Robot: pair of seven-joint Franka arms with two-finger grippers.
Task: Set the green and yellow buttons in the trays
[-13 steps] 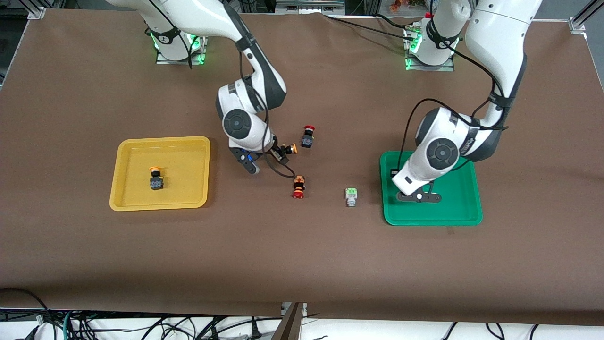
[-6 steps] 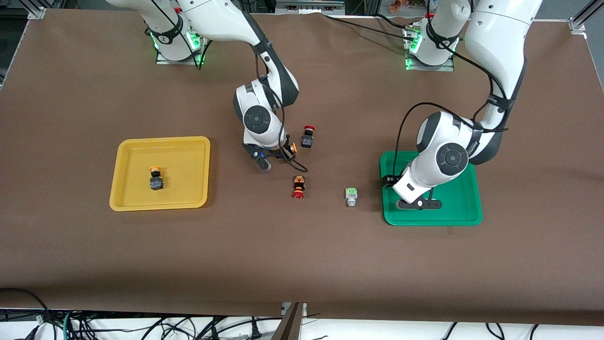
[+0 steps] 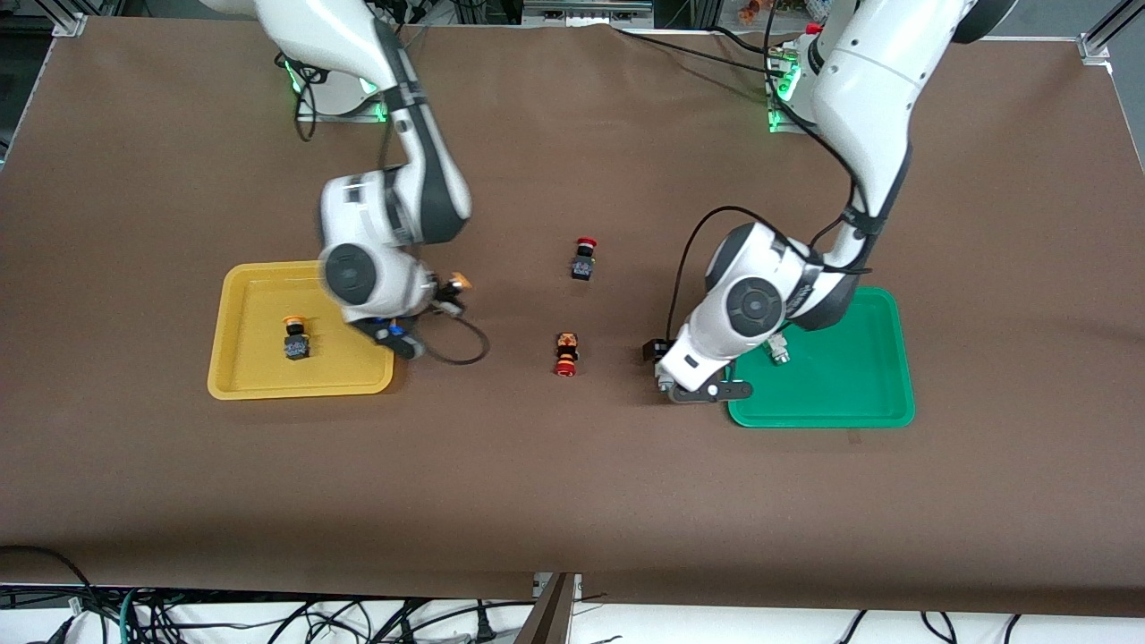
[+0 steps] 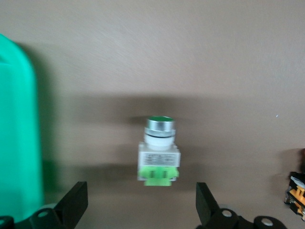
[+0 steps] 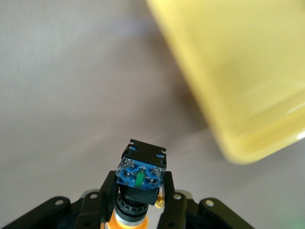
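Observation:
My left fingers would miss the green button's white body point(image 4: 158, 159) now; they stop short and should first move down about 3 cm, then close on it.
My right gripper point(image 3: 440, 300) is shut on a dark-bodied button with a yellow-orange cap point(image 3: 457, 283), held over the table just beside the yellow tray point(image 3: 304, 391). In the right wrist view the button point(image 5: 141, 171) sits between the fingers of the right gripper point(image 5: 141, 193), with the tray's corner point(image 5: 248, 71) ahead. A second yellow button point(image 3: 295, 340) stands in the yellow tray. My left gripper point(image 3: 665, 368) is open, low over the table beside the green tray point(image 3: 850, 385). It hides the green button there. In the left wrist view that button point(image 4: 158, 155) lies just ahead of the open left gripper point(image 4: 140, 210). Another green button point(image 3: 780, 354) lies in the green tray.
Two red-capped buttons are on the table's middle, one point(image 3: 583, 259) nearer the robots and one point(image 3: 566, 354) nearer the front camera. The second shows at the edge of the left wrist view point(image 4: 296, 195). The green tray's rim point(image 4: 16, 143) is close beside the left gripper.
The right arm carried the yellow button from the table's middle to the yellow tray's edge. The left arm moved out of the green tray to the green button on the table.

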